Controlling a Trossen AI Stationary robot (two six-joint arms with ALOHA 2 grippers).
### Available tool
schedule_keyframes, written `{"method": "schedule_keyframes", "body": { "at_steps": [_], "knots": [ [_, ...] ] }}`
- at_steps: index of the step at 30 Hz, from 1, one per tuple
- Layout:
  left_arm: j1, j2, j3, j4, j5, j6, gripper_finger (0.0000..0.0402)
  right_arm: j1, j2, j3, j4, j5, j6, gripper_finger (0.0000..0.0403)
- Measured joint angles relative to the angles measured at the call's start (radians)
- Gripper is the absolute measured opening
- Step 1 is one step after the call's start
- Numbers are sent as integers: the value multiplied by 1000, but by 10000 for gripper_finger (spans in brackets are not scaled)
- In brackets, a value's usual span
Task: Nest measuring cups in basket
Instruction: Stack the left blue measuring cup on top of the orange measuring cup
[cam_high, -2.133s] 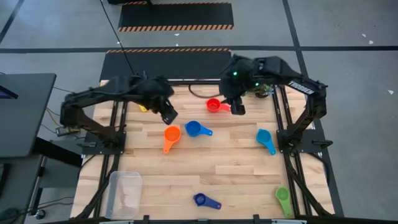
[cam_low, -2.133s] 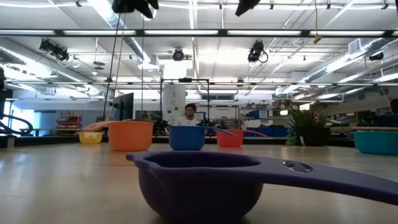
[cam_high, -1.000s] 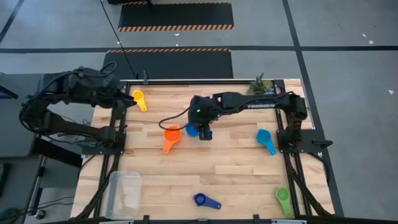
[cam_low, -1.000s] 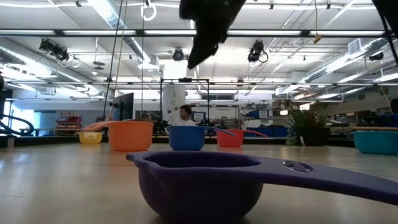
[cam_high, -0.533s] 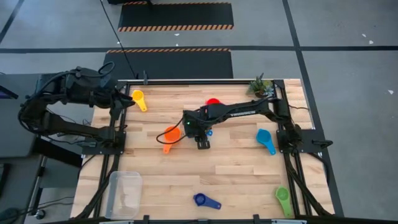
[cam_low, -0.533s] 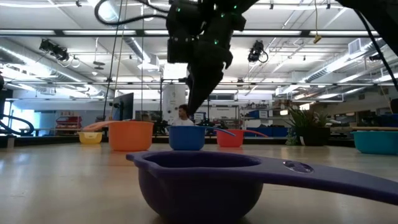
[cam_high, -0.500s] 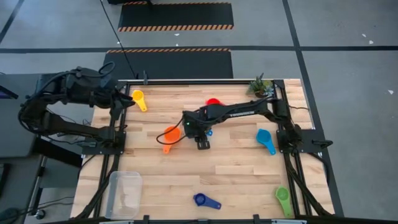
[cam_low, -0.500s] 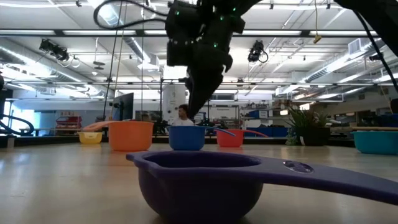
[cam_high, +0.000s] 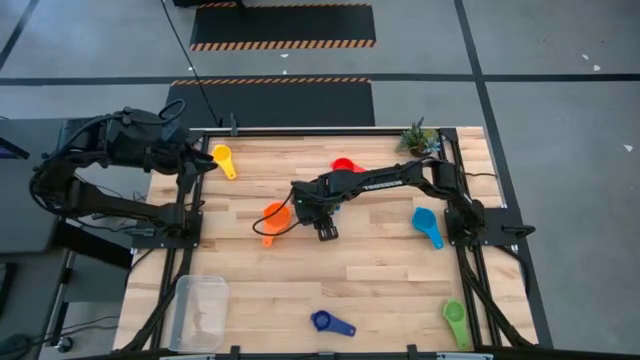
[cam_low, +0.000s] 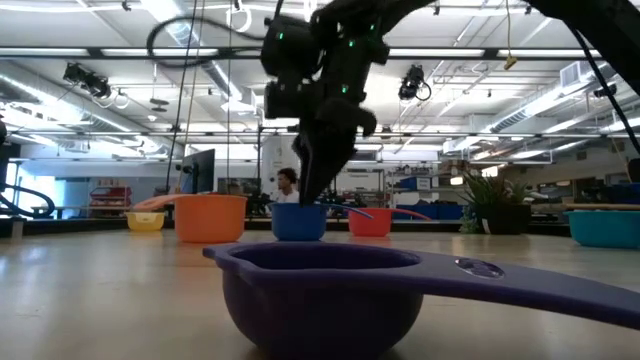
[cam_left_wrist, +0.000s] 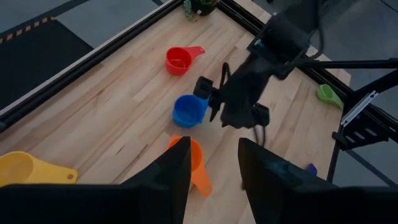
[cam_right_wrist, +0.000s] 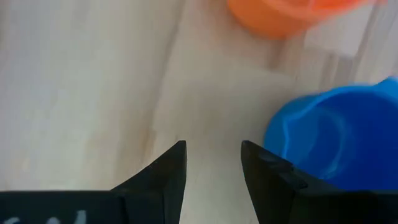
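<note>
The blue cup needs to be picked up next by its rim (cam_right_wrist: 280, 127) with my right gripper, so that it can be nested in the orange cup (cam_right_wrist: 283, 15).
In the middle of the table, my right gripper (cam_high: 320, 222) points down, open, over the blue cup (cam_left_wrist: 189, 111). Its fingertips (cam_low: 312, 192) are at about the height of the cup's rim. In the right wrist view bare wood shows between the fingers (cam_right_wrist: 213, 146), with the blue cup (cam_right_wrist: 329, 143) beside one of them. The orange cup (cam_high: 273, 217) stands close by on the left. My left gripper (cam_left_wrist: 214, 146) is open and drawn back above the far left corner. The basket (cam_high: 200, 312) sits at the near left. My right gripper comes from above, and one finger (cam_right_wrist: 267, 171) stands right beside the blue cup's outer wall (cam_right_wrist: 277, 140). I cannot tell whether it touches. The cup rests upright on the table.
Other cups stand apart on the wood: yellow (cam_high: 222, 157) far left, red (cam_high: 343, 165) far middle, light blue (cam_high: 427, 225) right, green (cam_high: 455, 318) near right, dark blue (cam_high: 330, 322) near middle. A small plant (cam_high: 418, 138) is at the far right corner.
My right gripper has come down toward the blue cup, shifting a little toward the near edge and rolling slightly. It stays open. The cups have kept their places.
</note>
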Motion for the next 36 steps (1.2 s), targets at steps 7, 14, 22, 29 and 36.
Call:
{"method": "schedule_keyframes", "body": {
  "at_steps": [7,14,22,29,36],
  "knots": [
    [0,0,0,0,0,-6,139,-14,-32,2,9,93,4,158],
    [0,0,0,0,3,-12,139,-66,-23,-13,58,51,-4,158],
    [0,0,0,0,4,-28,139,-88,-22,-68,79,-37,-6,158],
    [0,0,0,0,4,-28,139,-84,-22,-131,154,41,-11,158],
    [0,0,0,0,4,-27,139,-84,-22,-176,280,58,-9,144]
  ]
}}
